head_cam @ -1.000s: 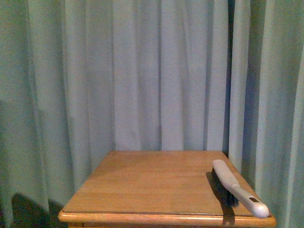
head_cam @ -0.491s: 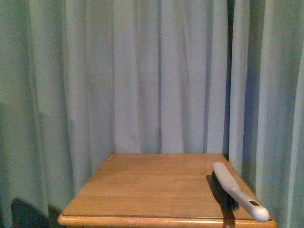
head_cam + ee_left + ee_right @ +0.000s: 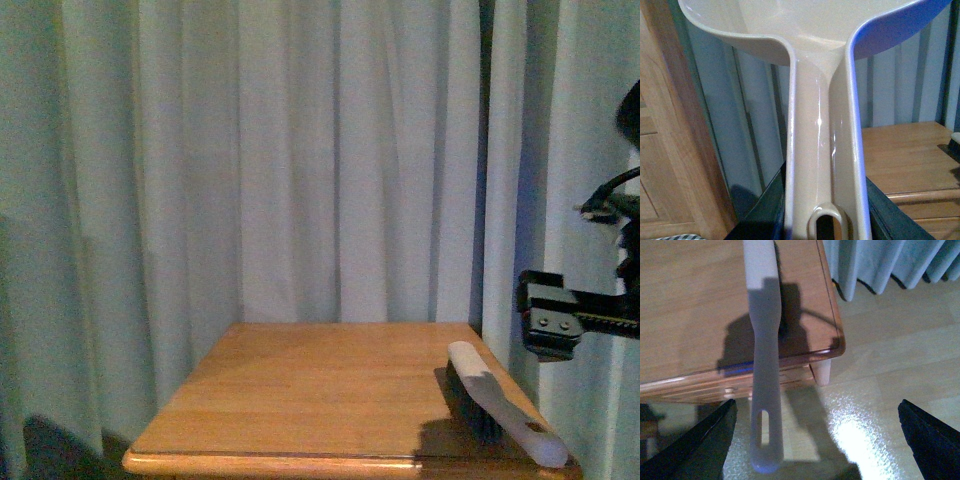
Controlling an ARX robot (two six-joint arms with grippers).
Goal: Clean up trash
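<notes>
The right gripper grabs the white brush by its smooth handle [image 3: 530,435] next, to sweep trash.
The crumpled white trash is out of view in every frame. My left gripper [image 3: 825,222] is shut on the handle of the beige dustpan [image 3: 820,125], whose scoop fills the top of the left wrist view. A white-handled brush [image 3: 497,400] with dark bristles lies on the right edge of the wooden table [image 3: 320,390], its handle overhanging the front corner. My right gripper [image 3: 548,318] hangs open in the air to the right of the brush and above it. In the right wrist view the brush handle [image 3: 762,365] lies between the wide-open dark fingers [image 3: 695,447], nearer one of them.
Pale curtains [image 3: 300,150] hang close behind and beside the table. The right wrist view shows the table corner [image 3: 832,345] and shiny pale floor [image 3: 880,365]. The left wrist view shows a bed's wooden headboard [image 3: 665,150] and the table [image 3: 905,155].
My right arm has come into the front view from the right edge, and its shadow now falls on the brush and the table's front right. The brush has not moved.
</notes>
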